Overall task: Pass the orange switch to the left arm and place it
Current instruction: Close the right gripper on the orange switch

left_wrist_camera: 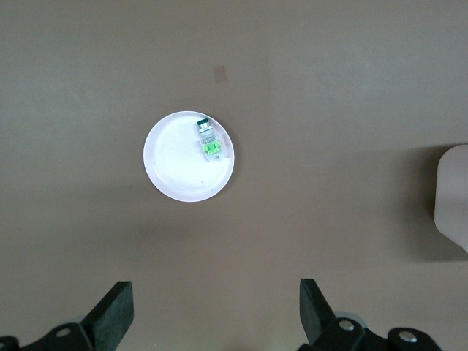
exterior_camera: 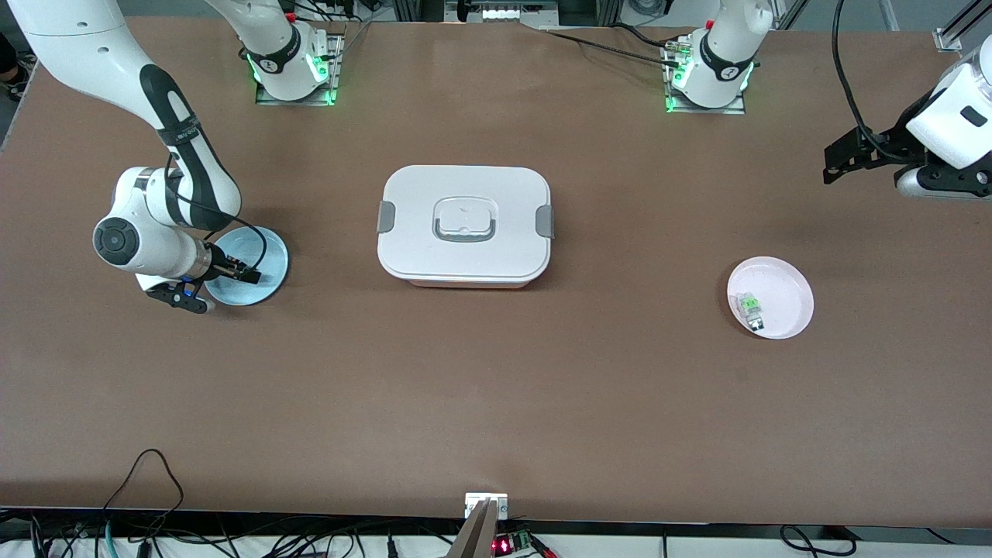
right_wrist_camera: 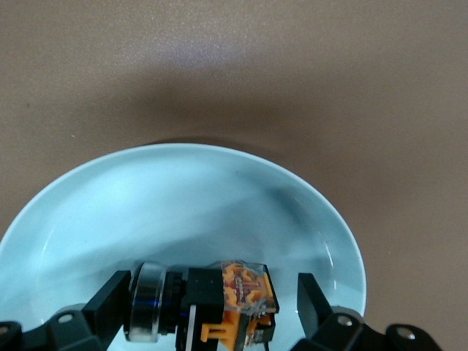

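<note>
In the right wrist view my right gripper's fingers are beside both ends of the orange switch [right_wrist_camera: 219,301], so it is time to close now.
The orange switch [right_wrist_camera: 219,301], black with orange parts and a silver round end, lies in the pale blue plate [right_wrist_camera: 183,197]. My right gripper [right_wrist_camera: 210,311] is low in that plate, open, one finger on each side of the switch; one finger is close to the silver end and the other stands clear of the orange end. In the front view the right gripper [exterior_camera: 244,272] is over the blue plate [exterior_camera: 267,288], and the switch is mostly hidden there. The white lidded box [exterior_camera: 465,225] stands at mid-table. My left gripper [left_wrist_camera: 216,314] is open and empty, and in the front view it [exterior_camera: 843,159] is high over the left arm's end.
A pinkish-white plate [exterior_camera: 783,291] toward the left arm's end holds a pale clear switch with green parts [exterior_camera: 750,308]. Both show in the left wrist view, the plate [left_wrist_camera: 179,164] and the green switch [left_wrist_camera: 208,142]. The box's corner [left_wrist_camera: 455,205] shows there too. Cables lie along the table's near edge.
</note>
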